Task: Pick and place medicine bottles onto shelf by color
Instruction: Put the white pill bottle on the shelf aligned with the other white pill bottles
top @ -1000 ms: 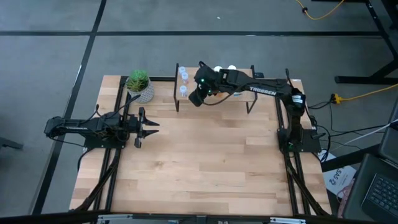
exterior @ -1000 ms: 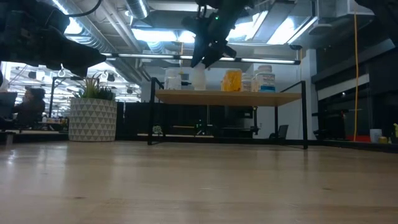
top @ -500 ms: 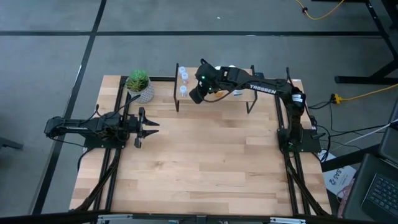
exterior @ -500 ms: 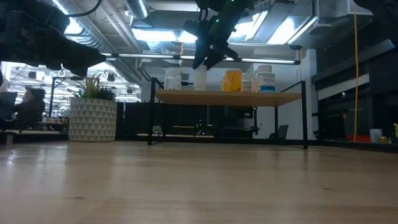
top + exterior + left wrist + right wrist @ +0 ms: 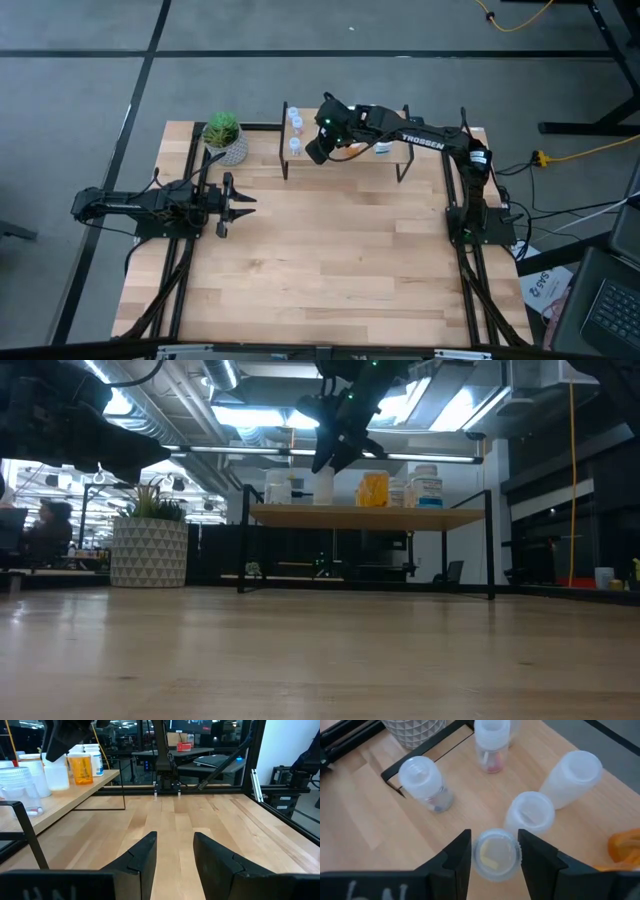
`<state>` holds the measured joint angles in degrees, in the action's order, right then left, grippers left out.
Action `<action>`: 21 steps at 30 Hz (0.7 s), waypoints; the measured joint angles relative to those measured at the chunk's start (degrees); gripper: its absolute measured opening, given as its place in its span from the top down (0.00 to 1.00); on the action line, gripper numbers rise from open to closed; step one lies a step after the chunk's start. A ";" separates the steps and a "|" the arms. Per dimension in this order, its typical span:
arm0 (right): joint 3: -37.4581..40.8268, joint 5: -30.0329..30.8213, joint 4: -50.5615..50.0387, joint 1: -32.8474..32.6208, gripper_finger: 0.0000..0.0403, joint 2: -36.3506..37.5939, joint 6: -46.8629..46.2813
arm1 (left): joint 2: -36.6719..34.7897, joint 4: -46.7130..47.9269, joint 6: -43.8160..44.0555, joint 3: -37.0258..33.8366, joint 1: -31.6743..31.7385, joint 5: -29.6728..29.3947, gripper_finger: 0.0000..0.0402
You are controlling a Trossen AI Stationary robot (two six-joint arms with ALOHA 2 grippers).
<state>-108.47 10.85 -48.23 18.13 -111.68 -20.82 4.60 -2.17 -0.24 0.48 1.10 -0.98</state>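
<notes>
The white bottle point(image 5: 495, 851) is upright and low over the shelf board point(image 5: 470, 802). It would stand if my right gripper opened now.
The shelf point(image 5: 350, 166) stands at the table's far edge, and several medicine bottles stand upright on its board. Clear ones point(image 5: 427, 782) are at its left end, white ones point(image 5: 530, 815) nearer the middle, and an orange one point(image 5: 372, 488) further right. My right gripper point(image 5: 495, 855) hangs over the shelf's left half, shut on a small white bottle point(image 5: 495, 851). My left gripper point(image 5: 245, 205) rests open at the table's left, level, with nothing between its fingers point(image 5: 145, 857). My right gripper pinches the white bottle's capped top point(image 5: 480, 851) between its two fingers. The fingers slant down at it from above and from the table's right. The bottle is upright, and in the low view its base point(image 5: 322, 503) meets the shelf board.
A green plant in a white patterned pot point(image 5: 225, 135) stands left of the shelf. The bare wooden tabletop point(image 5: 330, 260) lies in front of the shelf. Black frame rails run along the table's left and right sides point(image 5: 470, 270).
</notes>
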 joint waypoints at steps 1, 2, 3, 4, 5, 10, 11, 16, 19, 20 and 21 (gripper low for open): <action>0.00 0.00 -0.02 0.00 0.66 0.00 -0.02 | 0.00 0.00 0.00 0.00 -0.02 0.01 0.70; 0.00 -0.19 -0.02 0.00 0.66 0.00 -0.02 | -0.01 0.00 -0.01 -0.01 0.00 0.00 0.70; 0.00 -0.42 -0.02 0.00 0.66 0.00 -0.02 | -0.01 0.00 0.01 -0.01 0.00 0.00 0.70; 0.00 -0.42 -0.02 -0.06 0.65 0.00 0.05 | -0.01 0.00 0.00 0.00 -0.01 0.00 0.70; 0.00 -0.42 -0.02 -0.17 0.64 0.00 0.20 | -0.02 0.00 0.00 -0.01 -0.02 0.00 0.70; 0.00 -0.42 -0.02 -0.33 0.51 0.00 0.27 | 0.00 0.00 0.00 -0.01 -0.01 0.00 0.70; 0.00 -0.41 -0.02 -0.33 0.48 0.00 0.28 | -0.02 0.02 0.01 -0.01 -0.02 -0.01 0.70; 0.00 -0.01 0.09 -0.28 0.43 0.00 0.11 | -0.01 0.00 0.01 -0.01 -0.01 0.00 0.70; 0.02 0.00 1.17 -0.28 0.43 0.00 0.14 | -0.02 0.01 0.00 0.01 -0.02 0.01 0.70; 0.02 0.00 1.74 -0.28 0.43 0.00 0.15 | -0.02 0.02 -0.01 0.01 0.00 0.01 0.70; 0.02 -0.09 2.47 -0.31 0.44 0.00 0.15 | -0.02 0.00 0.01 0.01 0.00 -0.01 0.70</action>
<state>-108.44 10.77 -45.76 17.82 -111.68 -20.67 4.58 -2.17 -0.23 0.49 1.10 -0.99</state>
